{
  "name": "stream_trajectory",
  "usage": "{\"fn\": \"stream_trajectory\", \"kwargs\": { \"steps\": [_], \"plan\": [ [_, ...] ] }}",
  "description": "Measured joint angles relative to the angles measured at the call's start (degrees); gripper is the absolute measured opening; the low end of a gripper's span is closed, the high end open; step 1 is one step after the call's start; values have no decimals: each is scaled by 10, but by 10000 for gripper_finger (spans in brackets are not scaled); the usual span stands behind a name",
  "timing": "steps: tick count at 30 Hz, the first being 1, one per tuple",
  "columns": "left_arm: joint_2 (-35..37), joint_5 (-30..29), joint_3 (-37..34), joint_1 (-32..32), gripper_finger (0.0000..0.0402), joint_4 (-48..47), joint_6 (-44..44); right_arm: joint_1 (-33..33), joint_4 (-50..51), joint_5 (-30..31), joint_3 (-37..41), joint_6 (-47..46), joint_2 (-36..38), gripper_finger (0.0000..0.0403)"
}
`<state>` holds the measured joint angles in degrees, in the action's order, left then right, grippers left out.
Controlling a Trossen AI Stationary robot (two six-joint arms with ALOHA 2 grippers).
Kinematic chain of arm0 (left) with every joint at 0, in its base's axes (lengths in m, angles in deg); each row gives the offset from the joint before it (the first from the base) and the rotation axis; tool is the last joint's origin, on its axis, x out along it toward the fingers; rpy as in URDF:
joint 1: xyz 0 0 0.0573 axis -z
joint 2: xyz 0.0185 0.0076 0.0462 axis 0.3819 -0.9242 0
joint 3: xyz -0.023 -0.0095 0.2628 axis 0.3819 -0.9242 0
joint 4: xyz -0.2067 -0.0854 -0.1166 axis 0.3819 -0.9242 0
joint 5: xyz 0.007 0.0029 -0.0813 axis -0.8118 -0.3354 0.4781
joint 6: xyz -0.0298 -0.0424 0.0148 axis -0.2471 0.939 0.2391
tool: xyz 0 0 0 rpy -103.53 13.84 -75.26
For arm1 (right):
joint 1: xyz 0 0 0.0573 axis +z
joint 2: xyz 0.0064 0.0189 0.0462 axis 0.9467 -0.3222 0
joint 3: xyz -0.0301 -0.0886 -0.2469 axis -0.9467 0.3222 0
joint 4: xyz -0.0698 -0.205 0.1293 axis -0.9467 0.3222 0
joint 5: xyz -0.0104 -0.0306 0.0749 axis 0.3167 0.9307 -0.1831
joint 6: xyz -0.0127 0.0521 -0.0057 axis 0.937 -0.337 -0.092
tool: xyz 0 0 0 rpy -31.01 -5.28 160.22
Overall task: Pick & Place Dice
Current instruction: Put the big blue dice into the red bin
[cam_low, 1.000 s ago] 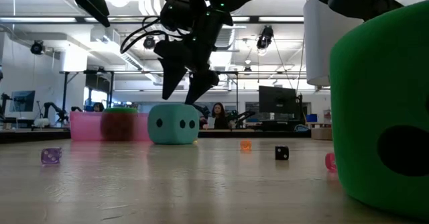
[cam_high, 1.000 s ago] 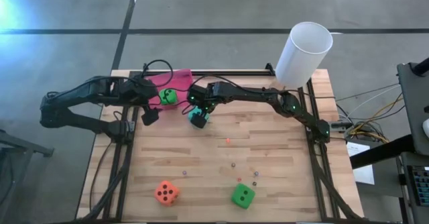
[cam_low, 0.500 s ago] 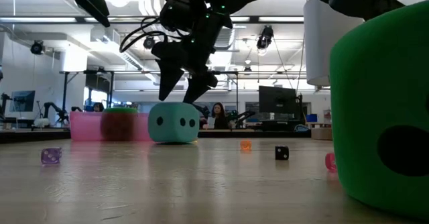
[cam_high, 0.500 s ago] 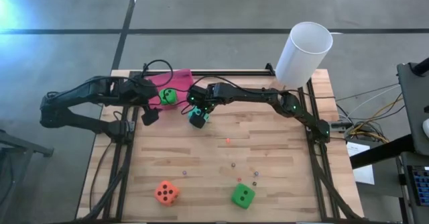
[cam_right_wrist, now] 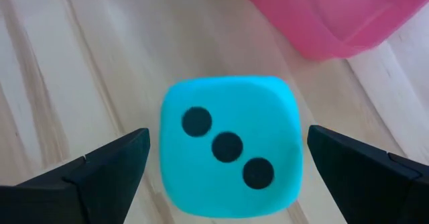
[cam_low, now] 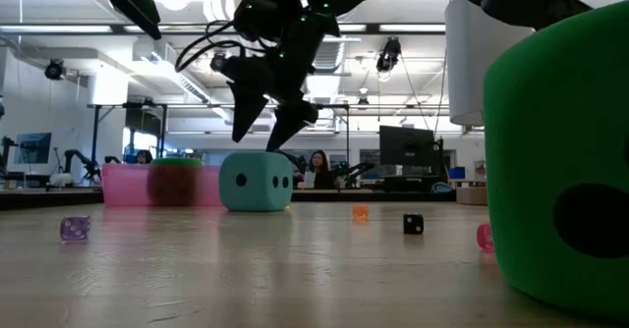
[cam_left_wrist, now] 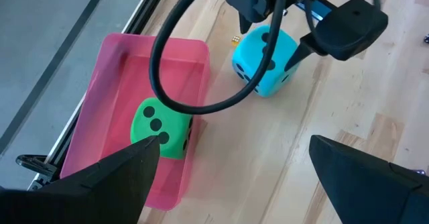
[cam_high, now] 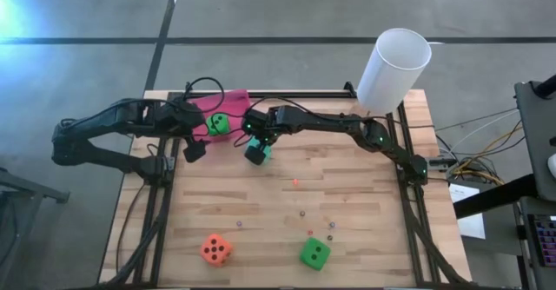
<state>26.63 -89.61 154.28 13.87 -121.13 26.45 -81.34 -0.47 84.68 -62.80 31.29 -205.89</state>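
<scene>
My right gripper comes down, before it closes on the teal die, since its fingers hover above the teal die's top side (cam_high: 266, 151).
A teal die (cam_right_wrist: 228, 147), three pips up, rests flat on the wooden table (cam_high: 365, 194) beside a pink tray (cam_high: 228, 106). My right gripper (cam_low: 257, 141) hovers open just above the die, one finger on either side, touching nothing. One green die (cam_left_wrist: 161, 127) lies inside the tray. An orange die (cam_high: 215, 249) and a second green die (cam_high: 314, 253) sit near the table's front edge. My left gripper (cam_left_wrist: 238, 143) is open and raised near the tray's left end.
A tall white cylinder (cam_high: 393, 70) stands at the far right corner. Several tiny dice (cam_high: 295, 183) lie scattered across the table's middle and near part. A black cable (cam_left_wrist: 181, 83) loops over the tray. Mostly bare wood stretches between the teal die and the front dice.
</scene>
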Motion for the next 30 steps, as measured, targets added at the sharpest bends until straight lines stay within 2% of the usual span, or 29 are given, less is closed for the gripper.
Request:
{"fn": "stream_trajectory", "kwargs": {
  "steps": [30],
  "plan": [
    [0,0,0,0,387,0,0,0,-15,-9,43,13,0,400]
  ]
}}
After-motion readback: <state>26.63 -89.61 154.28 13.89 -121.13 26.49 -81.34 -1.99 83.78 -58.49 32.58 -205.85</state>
